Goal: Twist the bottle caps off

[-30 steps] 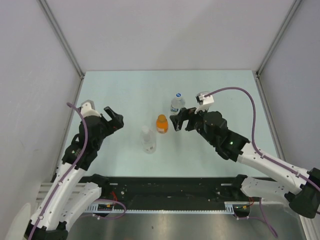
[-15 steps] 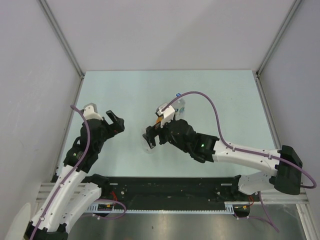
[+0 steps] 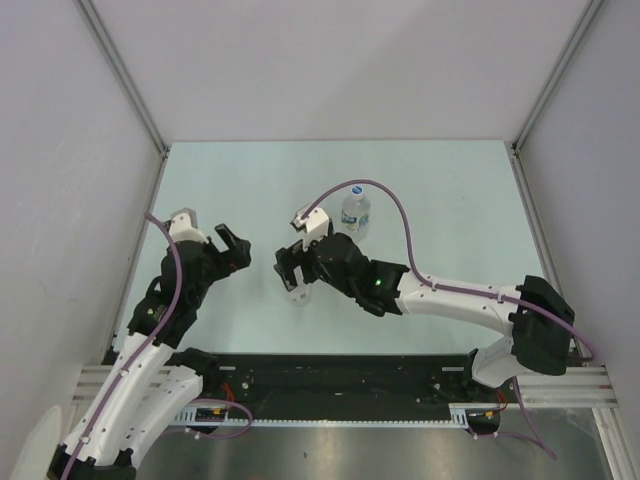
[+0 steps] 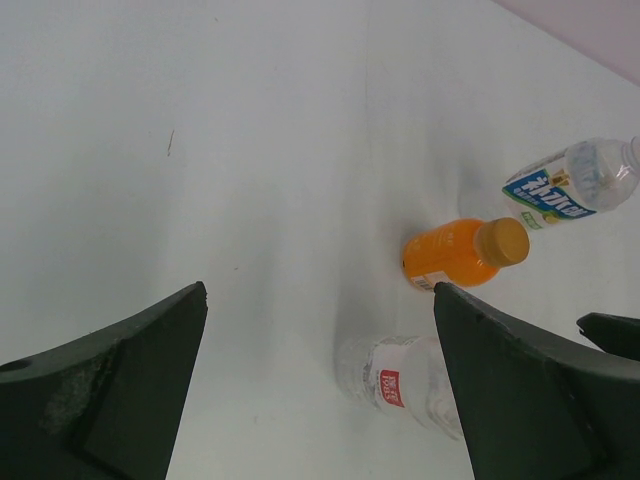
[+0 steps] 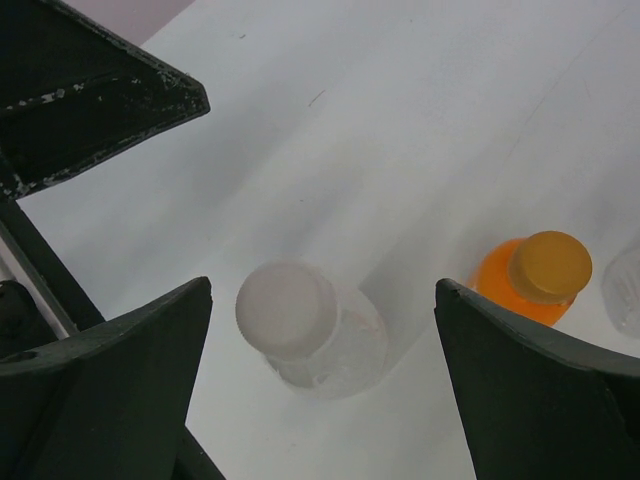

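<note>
The robot's right gripper should close on the whitish cap now, since its fingers reach forward on either side of the cap.
Three capped bottles stand on the table. The slim clear bottle [image 5: 335, 350] with a reddish label [image 4: 391, 387] and a whitish cap [image 5: 286, 310] stands directly below my open right gripper [image 5: 325, 290], between its fingers but untouched. Right of it stands the squat orange bottle [image 4: 445, 254] with an orange cap [image 5: 550, 265]. The blue-label bottle [image 3: 354, 212] with a blue-marked white cap [image 3: 356, 190] stands farther back. My left gripper [image 3: 232, 251] is open and holds nothing, left of the bottles. In the top view my right gripper [image 3: 291, 272] covers most of the slim bottle [image 3: 298, 296], and the right arm hides the orange one.
Grey walls close in the pale table [image 3: 450, 190] on three sides. The right arm [image 3: 440, 295] stretches across the table's front from the right. A black rail [image 3: 330, 375] runs along the near edge.
My right arm has swung left, from beside the orange bottle to above the slim clear bottle. The left gripper has shifted slightly towards the bottles. Both stay open.
</note>
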